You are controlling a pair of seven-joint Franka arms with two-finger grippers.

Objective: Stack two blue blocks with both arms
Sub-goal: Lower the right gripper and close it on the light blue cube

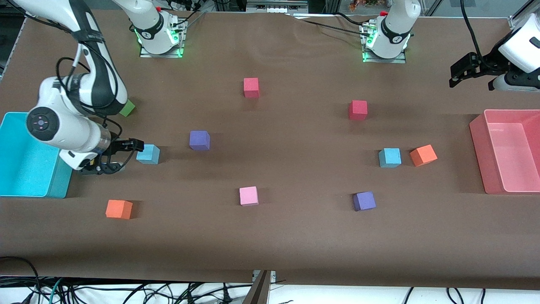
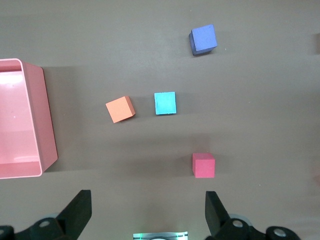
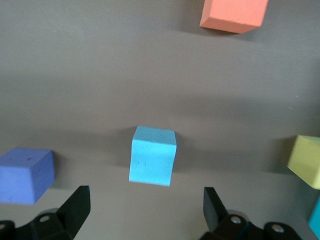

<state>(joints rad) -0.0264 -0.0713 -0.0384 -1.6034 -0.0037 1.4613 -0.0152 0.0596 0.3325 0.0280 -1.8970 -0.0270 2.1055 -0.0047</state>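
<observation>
The right gripper grips this blue block's opposite sides next, to stack it with the other blue block (image 1: 390, 157).
One blue block (image 1: 148, 154) lies toward the right arm's end of the table. My right gripper (image 1: 121, 157) is open and low beside it, on the side toward the cyan bin. In the right wrist view that block (image 3: 152, 155) sits ahead of the open right gripper (image 3: 145, 210), not between the fingers. The other blue block (image 1: 390, 157) lies toward the left arm's end, next to an orange block (image 1: 423, 155). My left gripper (image 1: 470, 78) is open and empty, held high near the pink bin. In the left wrist view the left gripper (image 2: 147, 212) is far above that block (image 2: 165, 103).
A cyan bin (image 1: 25, 156) stands at the right arm's end and a pink bin (image 1: 506, 150) at the left arm's end. Two red blocks (image 1: 251, 87) (image 1: 358, 109), two purple (image 1: 199, 140) (image 1: 364, 201), one pink (image 1: 248, 196), two orange (image 1: 119, 209) and one green (image 1: 127, 108) lie scattered.
</observation>
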